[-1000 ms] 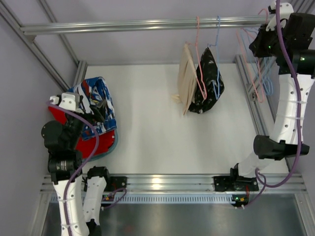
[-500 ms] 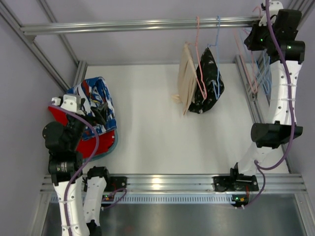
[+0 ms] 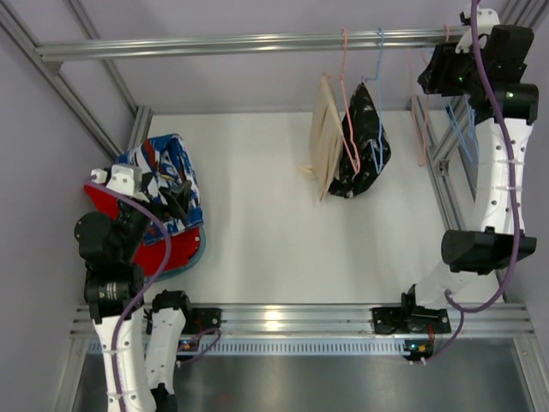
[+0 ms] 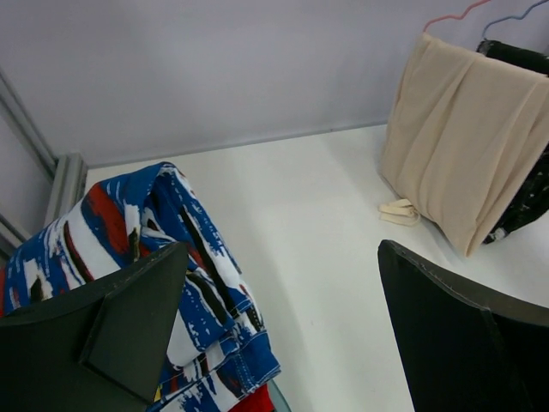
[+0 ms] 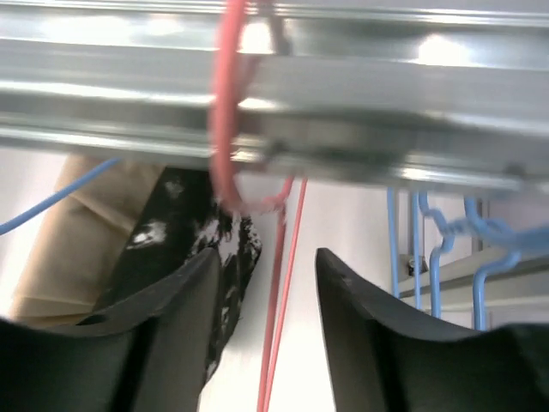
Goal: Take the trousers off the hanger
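I will next grab the beige trousers' pink hanger by its bare wire with my left gripper, which leaves wire nearer the hook for the handover.
The blue, white and red patterned trousers (image 3: 159, 172) (image 4: 163, 249) lie over red cloth in a grey-teal bin (image 3: 167, 251) at the left. My left gripper (image 3: 176, 196) (image 4: 283, 257) hovers at their right edge, open and empty. The beige trousers (image 3: 324, 137) (image 4: 463, 146) hang folded on a pink hanger (image 3: 347, 103) from the top rail (image 3: 214, 43). My right gripper (image 3: 431, 77) (image 5: 266, 257) is up at the rail's right end. It is open, and an empty pink hanger (image 3: 420, 120) (image 5: 279, 292) hooked on the rail passes between its fingers, just released.
A black speckled garment (image 3: 364, 150) (image 5: 176, 245) hangs on a blue hanger beside the beige trousers. Empty blue hangers (image 3: 467, 137) (image 5: 429, 240) hang at the right frame post. Aluminium frame bars border the white table (image 3: 266, 240).
My right gripper moved down and left to the rail with the empty pink hanger, then opened, leaving it hooked there. The left arm barely moved.
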Controlling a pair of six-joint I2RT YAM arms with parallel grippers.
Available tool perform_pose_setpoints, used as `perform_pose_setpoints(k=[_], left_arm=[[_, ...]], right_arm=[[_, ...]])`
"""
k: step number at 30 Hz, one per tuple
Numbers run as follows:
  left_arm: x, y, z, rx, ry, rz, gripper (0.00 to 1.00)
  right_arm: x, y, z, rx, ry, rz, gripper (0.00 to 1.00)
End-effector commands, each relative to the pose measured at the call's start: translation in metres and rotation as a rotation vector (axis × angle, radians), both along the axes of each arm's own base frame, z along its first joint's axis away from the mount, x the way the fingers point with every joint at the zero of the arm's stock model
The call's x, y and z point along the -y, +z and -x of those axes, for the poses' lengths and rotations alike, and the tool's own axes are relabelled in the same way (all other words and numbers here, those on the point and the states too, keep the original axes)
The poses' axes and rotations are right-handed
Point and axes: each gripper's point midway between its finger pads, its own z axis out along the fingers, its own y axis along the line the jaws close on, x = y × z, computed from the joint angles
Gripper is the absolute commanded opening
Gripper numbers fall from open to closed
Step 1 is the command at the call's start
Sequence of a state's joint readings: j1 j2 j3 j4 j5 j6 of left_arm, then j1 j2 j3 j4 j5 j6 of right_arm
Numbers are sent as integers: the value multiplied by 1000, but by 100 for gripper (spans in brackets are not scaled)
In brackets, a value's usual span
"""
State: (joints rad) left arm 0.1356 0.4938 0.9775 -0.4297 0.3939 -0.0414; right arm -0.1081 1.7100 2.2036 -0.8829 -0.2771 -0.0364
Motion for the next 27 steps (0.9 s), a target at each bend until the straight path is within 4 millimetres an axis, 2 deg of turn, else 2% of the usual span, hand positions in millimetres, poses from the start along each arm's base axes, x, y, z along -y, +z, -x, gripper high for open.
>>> perform_pose_setpoints(k=[1, 2, 4, 5, 7, 8, 9, 10, 11, 12, 15, 16, 17, 18, 19, 20, 21, 22, 23, 25, 27], left_arm=[[18, 11, 2, 5, -102, 51, 99], [22, 11, -4, -12, -128, 73, 99], [36, 28, -4, 18, -219, 103, 98], [42, 30, -11, -7, -252, 163, 98], [54, 58, -12, 43, -336, 247, 94], [56, 62, -20, 37, -358, 287, 94], [58, 72, -23, 60, -379, 321, 94], [62, 94, -22, 102, -417, 388, 94], [61, 97, -38, 81, -416, 432, 93], [65, 102, -44, 74, -438, 463, 93], [76, 130, -69, 106, -461, 523, 91], [99, 136, -66, 113, -524, 515, 91], [111, 133, -80, 97, -537, 515, 91], [135, 149, -72, 118, -592, 525, 91], [151, 150, -73, 112, -626, 521, 91], [168, 141, -86, 70, -648, 534, 91], [180, 147, -85, 76, -677, 552, 90], [205, 146, -78, 32, -743, 589, 90], [222, 133, -91, -12, -755, 603, 89], [250, 137, -86, -19, -811, 648, 85], [276, 124, -97, -55, -828, 674, 83]], right_arm=[[-7, 60, 48, 151, 24, -5, 54], [-9, 61, 55, 154, 25, -7, 60], [-13, 64, 74, 163, 31, -12, 70], [-14, 63, 80, 159, 30, -15, 78], [-14, 63, 96, 163, 24, -10, 85], [-14, 63, 102, 163, 20, -7, 92], [-14, 61, 107, 161, 18, -2, 94], [-13, 60, 117, 164, 12, 4, 96], [-13, 60, 123, 169, 9, 6, 99], [-15, 60, 134, 177, 12, 10, 99], [-19, 61, 150, 193, 23, 1, 99], [-23, 62, 159, 204, 32, -5, 99], [-24, 62, 163, 205, 38, -11, 99], [-27, 65, 171, 214, 43, -17, 99], [-29, 63, 174, 205, 53, -25, 100], [-31, 63, 177, 203, 59, -28, 100], [-31, 62, 180, 202, 60, -29, 99], [-33, 62, 185, 200, 68, -31, 99], [-34, 60, 187, 197, 72, -33, 99], [-39, 55, 193, 181, 78, -72, 99], [-42, 50, 197, 173, 88, -83, 99]])
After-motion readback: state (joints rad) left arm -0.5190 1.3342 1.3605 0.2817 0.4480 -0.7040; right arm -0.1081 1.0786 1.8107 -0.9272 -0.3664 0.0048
